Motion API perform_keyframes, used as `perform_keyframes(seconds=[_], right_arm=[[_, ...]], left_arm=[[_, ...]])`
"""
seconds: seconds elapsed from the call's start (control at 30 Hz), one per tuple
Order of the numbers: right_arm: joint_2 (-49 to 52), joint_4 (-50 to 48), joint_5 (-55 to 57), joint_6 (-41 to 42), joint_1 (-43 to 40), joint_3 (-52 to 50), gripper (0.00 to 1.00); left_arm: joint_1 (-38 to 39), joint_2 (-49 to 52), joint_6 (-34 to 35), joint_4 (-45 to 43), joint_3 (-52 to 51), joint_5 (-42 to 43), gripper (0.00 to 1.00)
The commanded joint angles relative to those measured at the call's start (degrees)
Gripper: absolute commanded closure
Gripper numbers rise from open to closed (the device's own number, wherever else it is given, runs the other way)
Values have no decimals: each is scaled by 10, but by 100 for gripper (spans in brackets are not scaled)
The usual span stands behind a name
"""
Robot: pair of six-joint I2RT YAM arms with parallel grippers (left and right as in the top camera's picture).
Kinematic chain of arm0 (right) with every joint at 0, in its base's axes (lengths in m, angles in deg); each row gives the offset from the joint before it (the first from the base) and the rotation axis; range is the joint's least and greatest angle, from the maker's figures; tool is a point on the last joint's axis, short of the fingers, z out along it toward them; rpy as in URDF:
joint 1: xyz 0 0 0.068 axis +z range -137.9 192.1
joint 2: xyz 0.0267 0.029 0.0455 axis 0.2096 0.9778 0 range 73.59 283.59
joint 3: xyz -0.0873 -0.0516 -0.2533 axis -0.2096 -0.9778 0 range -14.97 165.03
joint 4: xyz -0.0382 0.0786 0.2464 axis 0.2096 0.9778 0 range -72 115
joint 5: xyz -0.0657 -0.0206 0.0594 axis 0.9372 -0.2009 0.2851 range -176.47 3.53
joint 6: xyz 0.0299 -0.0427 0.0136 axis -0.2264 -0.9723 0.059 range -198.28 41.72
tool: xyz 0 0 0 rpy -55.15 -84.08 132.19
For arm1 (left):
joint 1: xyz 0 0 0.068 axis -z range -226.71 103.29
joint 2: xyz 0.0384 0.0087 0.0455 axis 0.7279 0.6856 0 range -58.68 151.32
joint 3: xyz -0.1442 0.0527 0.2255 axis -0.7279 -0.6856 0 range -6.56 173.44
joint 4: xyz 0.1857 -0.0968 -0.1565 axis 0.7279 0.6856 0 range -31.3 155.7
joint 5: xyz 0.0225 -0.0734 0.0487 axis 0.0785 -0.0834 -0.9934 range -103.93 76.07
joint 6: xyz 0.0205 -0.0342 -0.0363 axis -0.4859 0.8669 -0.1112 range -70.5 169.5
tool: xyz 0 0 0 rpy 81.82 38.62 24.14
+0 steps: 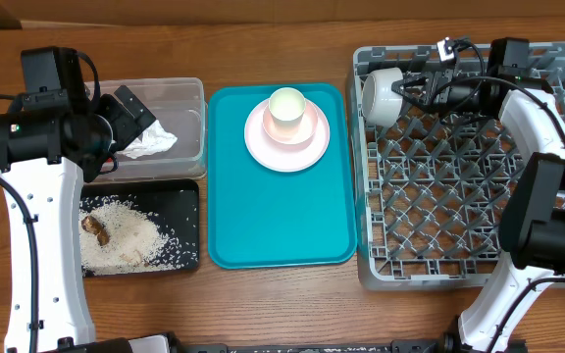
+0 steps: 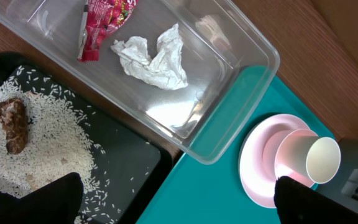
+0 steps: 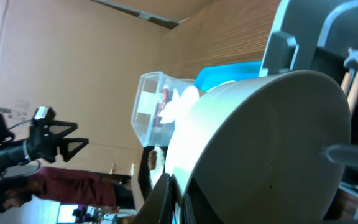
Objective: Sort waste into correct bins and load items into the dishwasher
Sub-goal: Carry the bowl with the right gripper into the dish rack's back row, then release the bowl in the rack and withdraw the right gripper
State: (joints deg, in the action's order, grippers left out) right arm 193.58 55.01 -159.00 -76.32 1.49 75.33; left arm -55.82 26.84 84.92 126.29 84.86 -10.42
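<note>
My right gripper is ready to open: the grey-white bowl's side (image 1: 383, 96) is inside the dish rack's side (image 1: 359, 110), so the bowl would rest on the dish rack's wires if I opened now.
My right gripper (image 1: 415, 90) is shut on the rim of the grey-white bowl (image 1: 383, 93), holding it on its side over the far-left corner of the grey dish rack (image 1: 449, 206). In the right wrist view the bowl (image 3: 266, 143) fills the middle and lower right of the frame. My left gripper (image 2: 179, 208) hangs open and empty above the bins. The clear tub (image 2: 229, 93) holds the white napkin (image 2: 154, 59) and the red wrapper (image 2: 101, 25). Rice (image 2: 48, 137) and a brown lump (image 2: 14, 124) lie in the black tray (image 2: 129, 155). The pink plate (image 1: 258, 137) carries the pink bowl (image 2: 284, 155) and the cup (image 1: 286, 106).
The teal tray (image 1: 273, 216) lies between the bins and the rack, with the plate stack at its far end. The left arm (image 1: 37, 127) covers the tub's left part in the overhead view. Upright pegs fill the rack.
</note>
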Motion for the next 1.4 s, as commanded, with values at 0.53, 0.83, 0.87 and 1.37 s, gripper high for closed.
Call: perform_keyframes(seconds=[0.53,0.83,0.87,1.37], right_arm=[[-1,48,90,-3,-68,24,74],[-74,114,292,-3,-47,50,68],[-87,121,317,-3,-40,52,67],[-164,365,580,-5,135,33,62]], left_arm=[[-2,4,-11,-1,1,4,0],[-2,4,-11,-1,1,4,0],[-2,4,-11,-1,1,4,0],[-2,4,-11,-1,1,4,0]])
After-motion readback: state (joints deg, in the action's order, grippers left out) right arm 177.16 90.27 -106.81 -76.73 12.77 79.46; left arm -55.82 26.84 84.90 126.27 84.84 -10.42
